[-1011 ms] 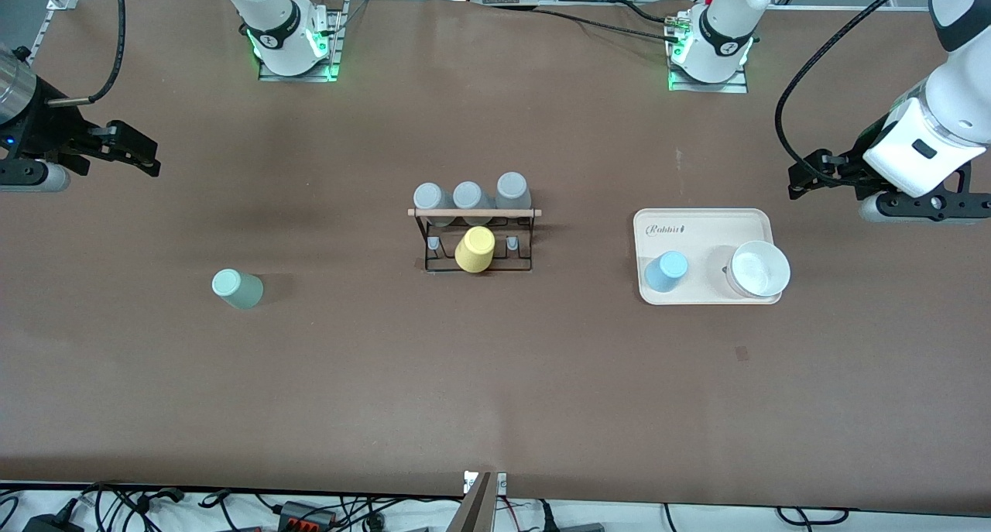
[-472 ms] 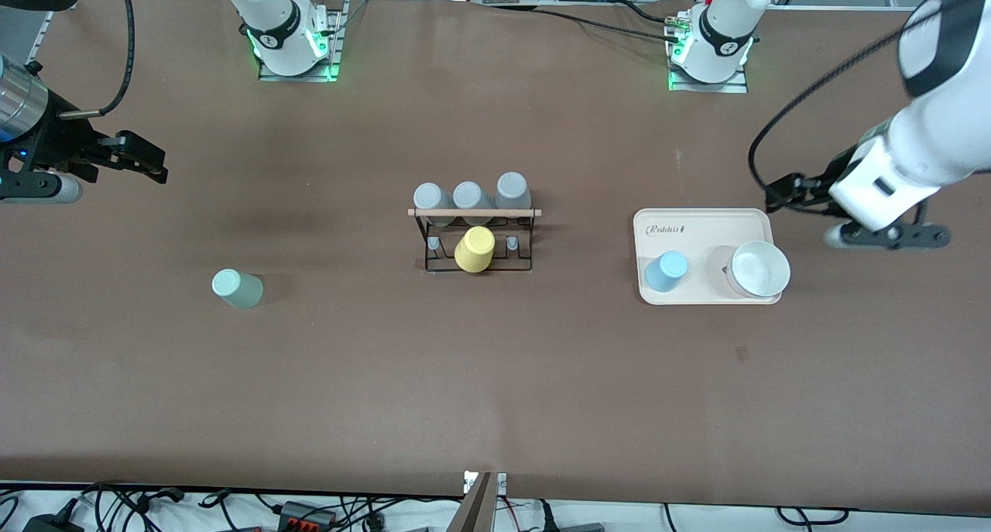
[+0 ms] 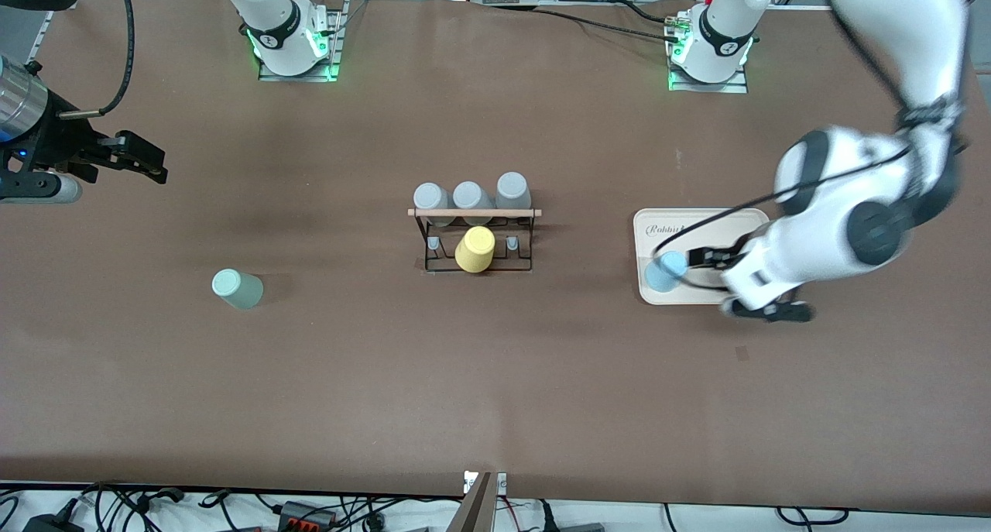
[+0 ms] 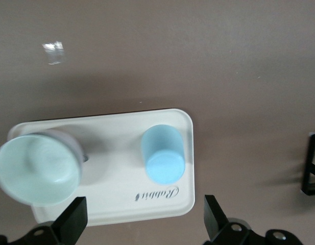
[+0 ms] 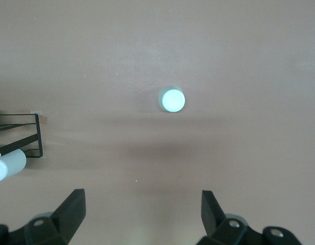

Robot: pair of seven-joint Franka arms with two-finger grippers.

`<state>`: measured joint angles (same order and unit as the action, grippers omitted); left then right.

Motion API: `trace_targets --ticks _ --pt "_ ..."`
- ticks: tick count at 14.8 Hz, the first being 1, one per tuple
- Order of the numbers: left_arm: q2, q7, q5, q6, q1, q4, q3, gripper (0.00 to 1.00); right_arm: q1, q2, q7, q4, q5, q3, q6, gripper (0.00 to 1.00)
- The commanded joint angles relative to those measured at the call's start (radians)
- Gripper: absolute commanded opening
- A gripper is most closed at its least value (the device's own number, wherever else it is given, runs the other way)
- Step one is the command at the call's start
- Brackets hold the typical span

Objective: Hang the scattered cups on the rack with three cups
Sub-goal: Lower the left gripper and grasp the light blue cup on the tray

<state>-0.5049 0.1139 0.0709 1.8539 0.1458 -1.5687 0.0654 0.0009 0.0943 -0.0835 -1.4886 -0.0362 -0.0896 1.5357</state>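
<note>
I should next grab the light blue cup by its body (image 3: pixel 665 272) with my left gripper to hang the light blue cup on the rack (image 3: pixel 474 262).
The light blue cup (image 3: pixel 666 271) stands upside down on the cream tray (image 3: pixel 647 293); it also shows in the left wrist view (image 4: pixel 163 161). My left gripper (image 3: pixel 698 256) hangs open and empty over the tray, beside this cup (image 4: pixel 144 220). The mint-green cup (image 3: pixel 237 288) stands on the table toward the right arm's end and shows in the right wrist view (image 5: pixel 172 100). My right gripper (image 3: pixel 155 163) is open and empty, high over that end of the table (image 5: pixel 142 217). The black wire rack (image 3: pixel 474 262) with its wooden rod (image 3: pixel 474 213) stands mid-table.
Three grey cups (image 3: pixel 468 197) hang on the rack's row farther from the front camera. A yellow cup (image 3: pixel 474 248) hangs on the middle peg of the nearer row. A pale bowl (image 4: pixel 37 168) sits on the tray (image 4: pixel 116 173), hidden by the left arm in the front view.
My left arm has swung from the table's end in over the tray, and its gripper now hangs beside the blue cup. My right gripper sank slightly, then held still.
</note>
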Motion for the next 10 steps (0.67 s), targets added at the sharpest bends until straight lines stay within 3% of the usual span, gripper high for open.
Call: trace_targets --ticks 1,5,10 --pt "-0.079 -0.003 0.000 0.057 0.026 0.007 -0.003 1.00 -0.004 0.002 -0.002 0.014 -0.007 -0.007 -0.002 1.00" --pt "-0.086 -0.003 0.000 0.171 0.017 -0.098 -0.003 1.00 -0.004 0.002 -0.002 0.013 -0.005 -0.007 0.000 1.00" --pt "-0.083 0.000 0.006 0.174 0.008 -0.151 -0.001 1.00 -0.004 0.001 -0.002 0.013 -0.005 -0.009 -0.002 1.00"
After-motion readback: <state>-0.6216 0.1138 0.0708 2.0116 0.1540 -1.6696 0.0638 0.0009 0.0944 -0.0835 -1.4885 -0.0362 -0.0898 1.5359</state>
